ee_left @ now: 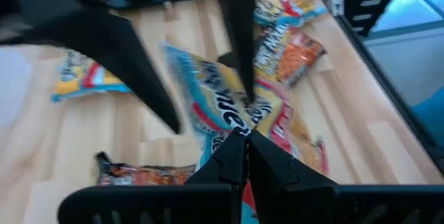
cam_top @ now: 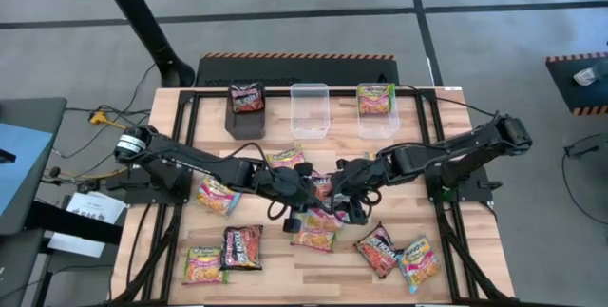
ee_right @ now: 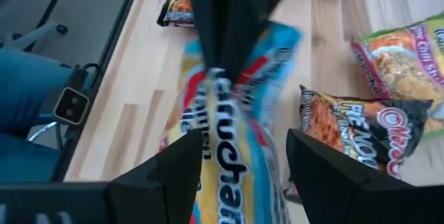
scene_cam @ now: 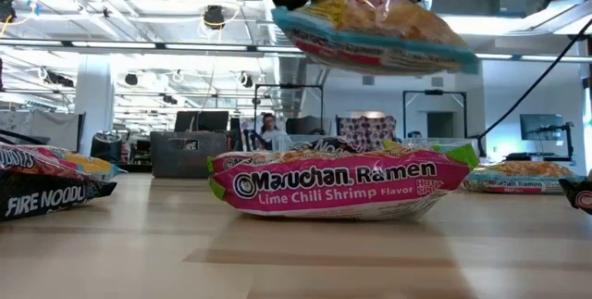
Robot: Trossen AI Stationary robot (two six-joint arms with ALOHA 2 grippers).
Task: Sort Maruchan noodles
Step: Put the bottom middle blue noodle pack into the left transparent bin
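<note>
My right gripper is going to grab the blue-edged packet's end with the Maruchan logo (ee_right: 232,172) next. It will then sort the packet into a clear tub.
A blue-edged Maruchan noodles packet (scene_cam: 370,26) hangs high over the table's middle. My left gripper (ee_left: 244,135) is shut on it. My right gripper (ee_right: 244,141) faces it from the table's right, open, with one finger on either side of the same packet (ee_right: 239,168). In the high view the two grippers meet at the table's centre (cam_top: 328,193). Below them a pink-and-green Lime Chili Shrimp packet (scene_cam: 342,183) lies flat on the wood. My left gripper pinches the crimped end of the blue-edged packet (ee_left: 239,116) between its two fingers, coming from the table's left and slanting down. The packet is lifted clear of the table and reaches away from the fingers, slightly tilted. My right gripper straddles the packet's other end; whether its fingers (ee_right: 187,165) touch it, I cannot tell.
Several more packets lie scattered on the wooden table, at the near left (cam_top: 204,264) and near right (cam_top: 378,248). At the far edge stand a black box with a dark packet (cam_top: 247,107), a clear tub (cam_top: 309,107) and a clear tub with a green-edged packet (cam_top: 376,103).
</note>
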